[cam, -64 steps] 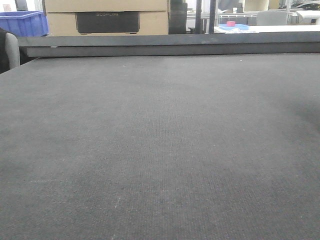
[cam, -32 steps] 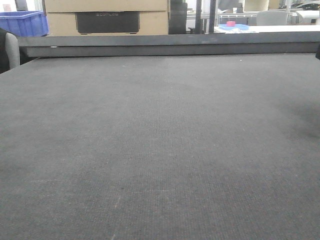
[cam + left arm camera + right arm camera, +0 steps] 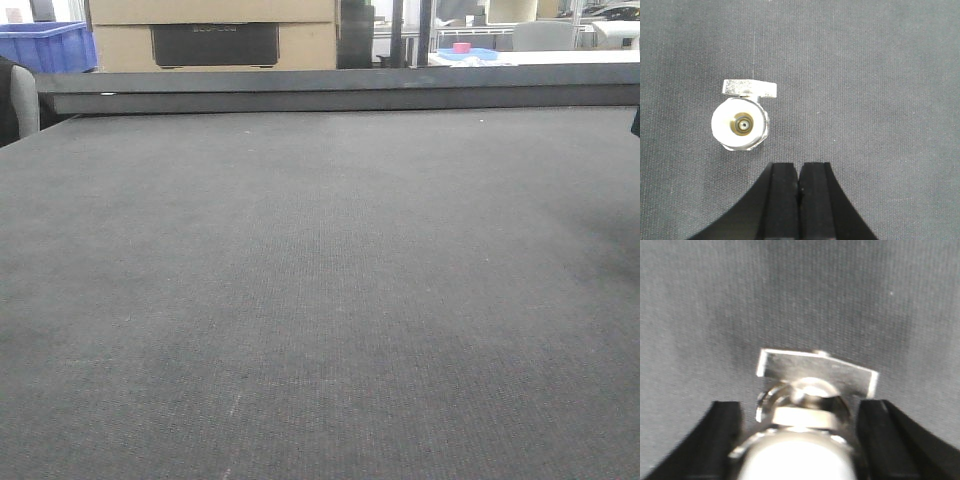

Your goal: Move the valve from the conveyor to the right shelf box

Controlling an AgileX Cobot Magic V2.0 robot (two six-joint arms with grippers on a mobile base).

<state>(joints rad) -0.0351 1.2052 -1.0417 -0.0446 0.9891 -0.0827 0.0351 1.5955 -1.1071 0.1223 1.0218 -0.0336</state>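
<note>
My left gripper grabs the valve by its round white end (image 3: 740, 123) next, to bring the valve to the shelf box.
The conveyor (image 3: 320, 280) is a wide dark grey woven belt with a dark rail (image 3: 340, 92) along its far edge. No valve or gripper shows in the front view. In the left wrist view a silver valve (image 3: 740, 125) with a flat handle stands end-up on the belt. My left gripper (image 3: 799, 167) is shut and empty just below and right of it, not touching. In the right wrist view a blurred silver valve (image 3: 810, 385) sits between the spread fingers (image 3: 725, 425) of my right gripper (image 3: 799, 410), which is open around it. The shelf box is out of view.
Behind the rail stand a cardboard box (image 3: 215, 35), a blue bin (image 3: 45, 45) at far left and a pink object (image 3: 461, 48) on a blue tray at the back right. A dark sliver (image 3: 636, 120) pokes in at the right edge.
A dark sliver has come into the front view at the right edge. The belt looks otherwise the same.
</note>
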